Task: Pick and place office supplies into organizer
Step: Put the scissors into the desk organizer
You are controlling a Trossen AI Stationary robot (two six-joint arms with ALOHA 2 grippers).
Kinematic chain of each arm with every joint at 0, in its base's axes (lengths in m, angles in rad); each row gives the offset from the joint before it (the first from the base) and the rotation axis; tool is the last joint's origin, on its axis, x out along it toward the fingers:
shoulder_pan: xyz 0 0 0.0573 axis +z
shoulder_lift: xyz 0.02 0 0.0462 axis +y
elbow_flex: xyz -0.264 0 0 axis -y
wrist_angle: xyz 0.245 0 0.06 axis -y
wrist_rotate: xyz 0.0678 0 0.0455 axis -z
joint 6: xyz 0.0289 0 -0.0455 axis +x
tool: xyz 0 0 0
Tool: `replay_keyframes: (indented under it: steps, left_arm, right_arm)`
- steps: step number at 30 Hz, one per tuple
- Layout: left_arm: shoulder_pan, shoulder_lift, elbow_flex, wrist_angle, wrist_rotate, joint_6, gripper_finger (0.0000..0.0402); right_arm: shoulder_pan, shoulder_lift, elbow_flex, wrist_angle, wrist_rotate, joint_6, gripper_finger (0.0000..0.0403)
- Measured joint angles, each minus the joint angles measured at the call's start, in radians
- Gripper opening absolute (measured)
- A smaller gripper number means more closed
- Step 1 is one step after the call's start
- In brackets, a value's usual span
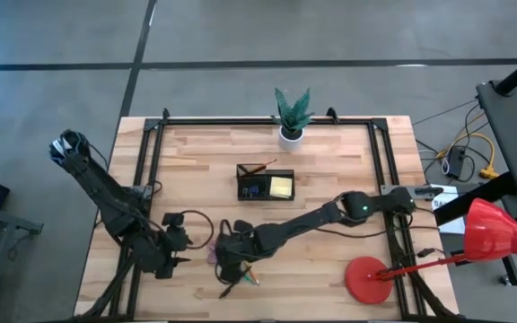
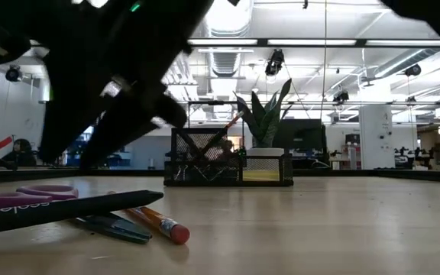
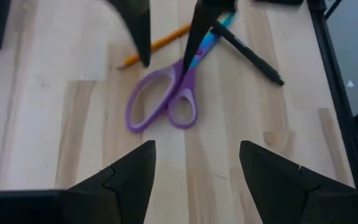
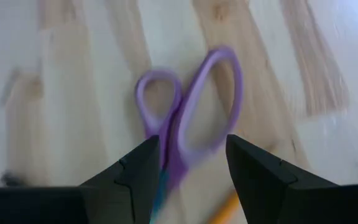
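The purple scissors need to go in the organizer. My right gripper will next grab them by their handles' neck (image 4: 169, 155).
The purple-handled scissors (image 3: 163, 106) lie flat on the wooden table near its front edge, with an orange pencil (image 3: 160, 43) and a black pen (image 3: 247, 53) beside the blades. My right gripper (image 4: 191, 155) is open and low over the scissors (image 4: 191, 118), its fingers on either side of the handles' neck. My left gripper (image 3: 197, 162) is open a little way to the scissors' left, pointing down at them with nothing between its fingers. The black organizer (image 1: 265, 184) stands mid-table with a yellow pad (image 1: 281, 187) in it. My right gripper comes at the scissors from above on a slant, fingers pointing down. One fingertip (image 3: 188, 59) stands at the neck where the handles meet the blades (image 3: 191, 68). I cannot tell whether it touches them. The scissors lie flat on the table.
A white pot with a green plant (image 1: 292, 117) stands at the far edge behind the organizer. A red disc base (image 1: 366, 278) sits near the front right corner. Black rails (image 1: 151, 152) run along the table's sides. Bare wood lies between the organizer and the scissors.
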Motion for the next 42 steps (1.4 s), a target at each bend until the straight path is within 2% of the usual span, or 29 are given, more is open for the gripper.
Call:
replay_keyframes:
  steps: [5,11,13,19,26,31,37,42]
  left_arm:
    - [-0.046,-0.003,0.001,-0.002,-0.001,-0.057,0.0218]
    - [-0.082,-0.021,-0.006,-0.008,-0.005,-0.101,0.0218]
    - [-0.084,-0.027,-0.009,-0.012,-0.005,-0.101,0.0218]
    - [-0.083,-0.044,-0.011,-0.026,-0.017,-0.1,0.0218]
    - [-0.083,-0.045,-0.012,-0.062,-0.031,-0.1,0.0218]
    - [-0.081,-0.046,-0.012,-0.06,-0.068,-0.099,0.0218]
    - [-0.081,-0.046,-0.012,-0.059,-0.095,-0.099,0.0218]
    - [-0.081,-0.046,-0.012,-0.061,-0.111,-0.099,0.0218]
  right_arm:
    - [-0.012,0.094,0.123,-0.01,0.0,-0.014,0.0173]
    - [-0.015,0.097,0.102,-0.006,0.02,0.008,0.0173]
    - [-0.013,0.097,0.087,0.021,0.053,-0.015,0.0173]
    - [-0.01,0.096,0.021,0.139,0.063,-0.131,0.0173]
    - [-0.01,0.085,0.017,-0.096,0.114,-0.148,0.0163]
    - [-0.01,0.09,0.029,-0.104,0.116,-0.112,0.0132]
    - [-0.01,0.085,-0.011,-0.093,0.107,-0.067,0.005]
    - [-0.009,0.077,-0.004,-0.113,0.133,-0.067,0.0047]
